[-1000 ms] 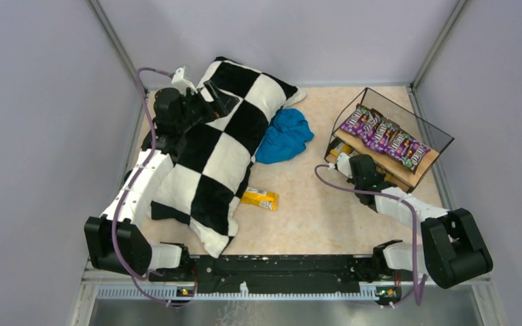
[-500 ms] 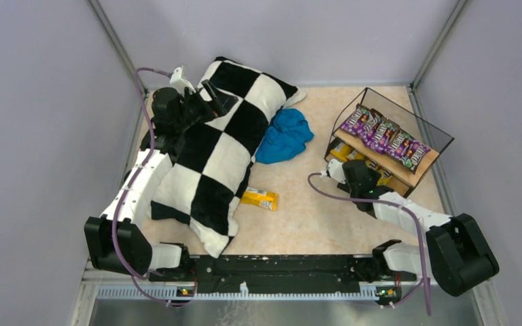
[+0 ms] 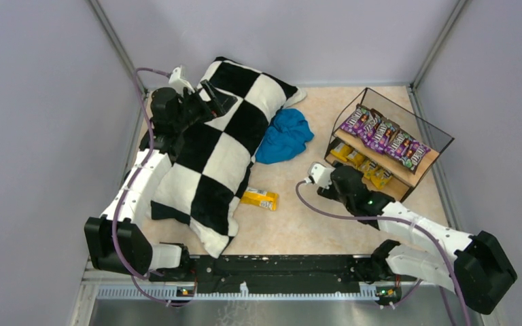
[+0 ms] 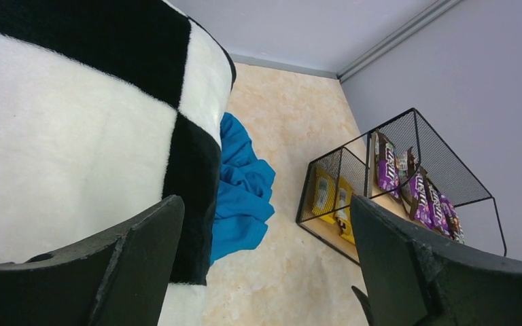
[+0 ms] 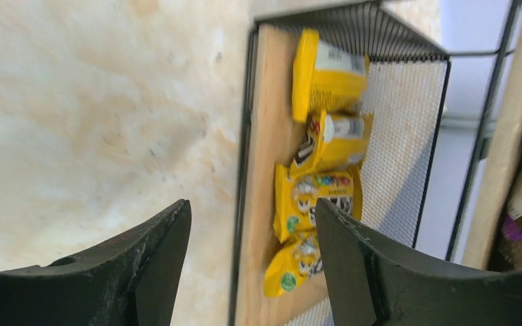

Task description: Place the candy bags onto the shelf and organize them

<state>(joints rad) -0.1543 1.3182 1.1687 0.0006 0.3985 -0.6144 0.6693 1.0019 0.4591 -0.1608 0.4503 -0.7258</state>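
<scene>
My right gripper grabs the yellow candy bag by its end away from the pillow next, since the bag's body stays free to go onto the lower board.
The shelf [image 3: 431, 157] stands at the right with several purple candy bags [image 3: 384, 136] in a row on its top board. Several yellow candy bags [image 3: 361, 161] lie on the lower board. In the right wrist view these yellow bags [image 5: 321, 193] lie in a line along that board [image 5: 265, 136]. My right gripper [image 5: 253, 207] is open and empty just outside the shelf's front edge, seen from above [image 3: 345, 175]. One more yellow candy bag [image 3: 259, 198] lies on the table by the pillow. My left gripper [image 4: 265, 224] hangs open and empty above the pillow's far end.
A black-and-white checkered pillow [image 3: 224, 146] covers the left half of the table, under the left arm. A crumpled blue cloth [image 3: 284, 136] lies between the pillow and the shelf. Grey walls close in the table on three sides.
My right gripper has opened and drawn back out of the shelf's lower tier, toward the near left; the yellow bags there now show. The left arm has stayed put.
</scene>
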